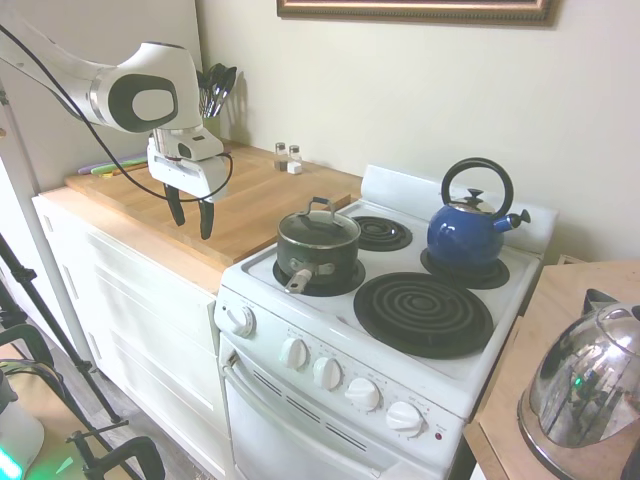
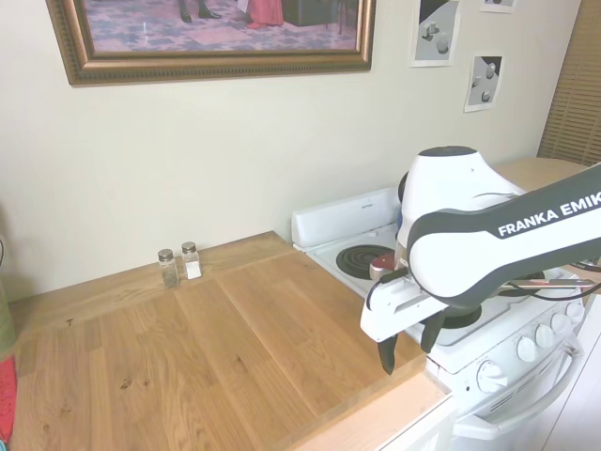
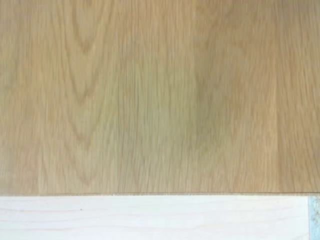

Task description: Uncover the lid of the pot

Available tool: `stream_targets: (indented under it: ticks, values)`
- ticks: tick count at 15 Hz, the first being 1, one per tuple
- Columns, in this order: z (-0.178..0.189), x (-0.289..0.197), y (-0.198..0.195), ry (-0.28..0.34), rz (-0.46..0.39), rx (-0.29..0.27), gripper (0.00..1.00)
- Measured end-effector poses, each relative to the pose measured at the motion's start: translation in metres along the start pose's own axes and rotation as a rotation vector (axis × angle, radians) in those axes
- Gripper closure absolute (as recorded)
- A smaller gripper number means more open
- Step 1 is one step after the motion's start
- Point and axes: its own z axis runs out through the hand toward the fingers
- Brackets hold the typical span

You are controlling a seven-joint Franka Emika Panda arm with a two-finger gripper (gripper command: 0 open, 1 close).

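Note:
The robot's gripper needs to uncover the pot next. The glass lid spreads wide across the whole pot [image 1: 318, 259], so the gripper should grab the lid by its narrow arched loop handle [image 1: 320, 203].
The dark pot [image 1: 318, 259] sits on the stove's front left burner, its short silver-tipped handle pointing toward the front. The glass lid [image 1: 318, 227] with its arched metal loop handle rests on top of the pot. My gripper [image 1: 190, 212] hangs open over the wooden counter, well to the left of the pot, with nothing between its fingers. From the other side the gripper [image 2: 409, 346] shows above the counter's front edge, and the arm hides the pot. The wrist view holds only wood grain and a pale strip.
A blue kettle [image 1: 470, 228] stands on the back right burner. A shiny steel kettle [image 1: 590, 385] sits on the wooden surface at the far right. Salt and pepper shakers [image 1: 287, 156] and a utensil holder [image 1: 215, 95] stand at the counter's back by the wall.

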Motion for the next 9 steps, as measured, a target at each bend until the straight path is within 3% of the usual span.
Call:
stream_targets:
  ticks: [3,9]
  values:
    - [-0.007,0.011,0.007,-0.003,0.051,0.026,0.00]
    - [-0.098,0.098,0.081,0.070,0.340,0.200,0.00]
